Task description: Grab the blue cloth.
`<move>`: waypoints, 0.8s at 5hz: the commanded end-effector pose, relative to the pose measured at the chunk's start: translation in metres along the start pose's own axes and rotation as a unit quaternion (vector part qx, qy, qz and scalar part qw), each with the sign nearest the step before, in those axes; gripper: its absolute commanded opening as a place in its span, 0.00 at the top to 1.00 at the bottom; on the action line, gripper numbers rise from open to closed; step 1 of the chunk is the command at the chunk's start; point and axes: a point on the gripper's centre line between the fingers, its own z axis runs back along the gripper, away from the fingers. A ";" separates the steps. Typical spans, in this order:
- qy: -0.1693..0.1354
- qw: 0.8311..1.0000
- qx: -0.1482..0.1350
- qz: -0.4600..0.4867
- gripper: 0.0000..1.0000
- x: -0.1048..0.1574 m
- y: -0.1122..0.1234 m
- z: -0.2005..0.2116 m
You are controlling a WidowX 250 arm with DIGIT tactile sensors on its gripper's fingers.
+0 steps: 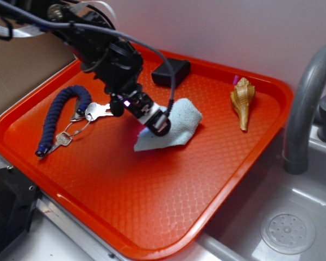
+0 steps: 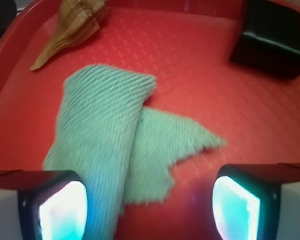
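Note:
I will next pinch the cloth by its bunched fold (image 2: pixel 107 175) with my gripper, so that I can grab the blue cloth (image 2: pixel 115 140) from the orange tray.
The blue cloth (image 1: pixel 176 125) is a pale blue-grey woven piece, folded over itself, lying on the orange tray (image 1: pixel 125 185) near its middle. In the wrist view the blue cloth (image 2: pixel 115 140) fills the centre, and its near edge reaches down between the two glowing pads (image 2: pixel 62 212). My gripper (image 1: pixel 155 124) hovers over the cloth's left edge with its fingers spread apart. My gripper (image 2: pixel 147 212) is open, with the cloth's lower end close to the left pad and bare tray by the right pad.
A black box (image 1: pixel 170 72) sits at the tray's back edge. A tan seashell (image 1: pixel 243 100) lies at the back right. A dark navy coiled cord with keys (image 1: pixel 62 117) lies on the left. A grey faucet (image 1: pixel 307 98) and a sink (image 1: pixel 285 228) stand to the right.

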 end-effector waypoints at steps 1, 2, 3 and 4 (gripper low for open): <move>0.013 0.994 -0.074 -0.085 0.00 0.009 -0.030 -0.001; 0.000 0.991 -0.070 -0.111 0.00 0.005 -0.044 0.019; -0.008 0.992 -0.050 -0.116 0.00 0.009 -0.051 0.030; 0.044 0.991 0.072 -0.107 0.00 0.013 -0.053 0.005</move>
